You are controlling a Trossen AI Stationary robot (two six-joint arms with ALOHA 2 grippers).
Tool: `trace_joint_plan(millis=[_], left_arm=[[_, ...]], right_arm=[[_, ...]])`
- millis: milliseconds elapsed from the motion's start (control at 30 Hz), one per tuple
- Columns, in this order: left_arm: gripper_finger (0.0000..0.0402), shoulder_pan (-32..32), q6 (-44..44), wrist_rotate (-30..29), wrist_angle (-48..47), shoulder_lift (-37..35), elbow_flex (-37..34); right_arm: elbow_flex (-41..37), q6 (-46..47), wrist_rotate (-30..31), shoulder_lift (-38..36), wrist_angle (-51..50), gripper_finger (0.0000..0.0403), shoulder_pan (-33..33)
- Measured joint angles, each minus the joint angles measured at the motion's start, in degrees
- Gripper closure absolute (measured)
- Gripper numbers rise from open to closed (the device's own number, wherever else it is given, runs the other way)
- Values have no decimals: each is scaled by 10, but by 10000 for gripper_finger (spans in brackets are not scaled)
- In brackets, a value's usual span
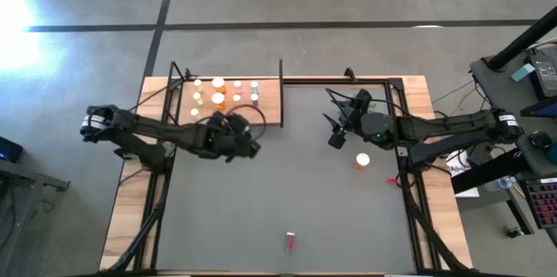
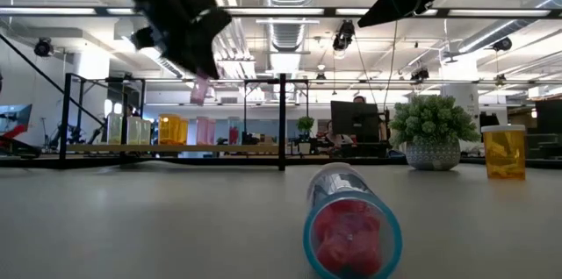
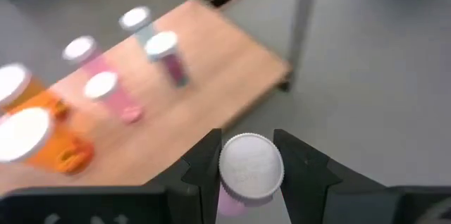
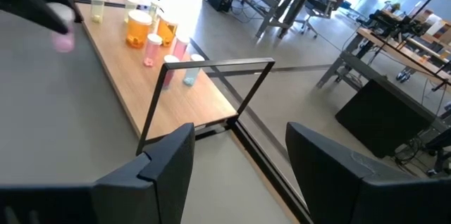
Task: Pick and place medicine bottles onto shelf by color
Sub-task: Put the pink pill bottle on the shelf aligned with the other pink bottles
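Note:
The white-capped bottle hangs raised and short of the wooden shelf's edge, so it's too early to let go of it. My left gripper should first carry it about 11 cm across, over the shelf, and lower it about 6 cm.
The light-wood shelf (image 1: 261,111) lies at the mat's far left with a black post (image 1: 281,94) at its right end. Several bottles (image 1: 224,94) stand on it: orange, pink, yellowish, bluish. My left gripper (image 1: 246,146) is off the shelf's near right corner, raised, shut on a pink bottle (image 2: 200,90) with a white cap (image 3: 250,166). My right gripper (image 1: 334,138) is open and empty above the mat's right half. An orange bottle (image 1: 362,160) stands on the mat near it. A pink-red bottle (image 1: 290,241) lies on its side near the front edge. My left gripper pinches the pink bottle between its two fingers (image 3: 204,164), one on each side of the body just under the white cap. The fingers slant down from the table's left. The bottle stays upright, its body (image 2: 200,93) hanging below the fingers, lifted clear of mat and shelf.
A small green plant in a pot (image 2: 432,130) stands at the mat's far right, near my right arm. A black frame (image 4: 211,65) rises over the shelf's end. The grey mat (image 1: 287,190) lies between the arms.

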Motion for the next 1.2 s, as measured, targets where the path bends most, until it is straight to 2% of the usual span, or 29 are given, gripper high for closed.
trace_joint_plan(millis=[200, 433, 833, 1067, 1200], left_arm=[[301, 69, 7, 1, 131, -52, -114], [301, 117, 63, 2, 294, -63, -206], [301, 173, 59, 2, 371, -12, -227], [301, 180, 58, 0, 379, 0, -227], [301, 184, 29, -1, 378, -3, -231]], right_arm=[[0, 0, 0, 0, 0, 188, 0], [0, 0, 0, 0, 0, 188, 0], [0, 0, 0, 0, 0, 188, 0], [0, 0, 0, 0, 0, 188, 0], [0, 0, 0, 0, 0, 188, 0]])
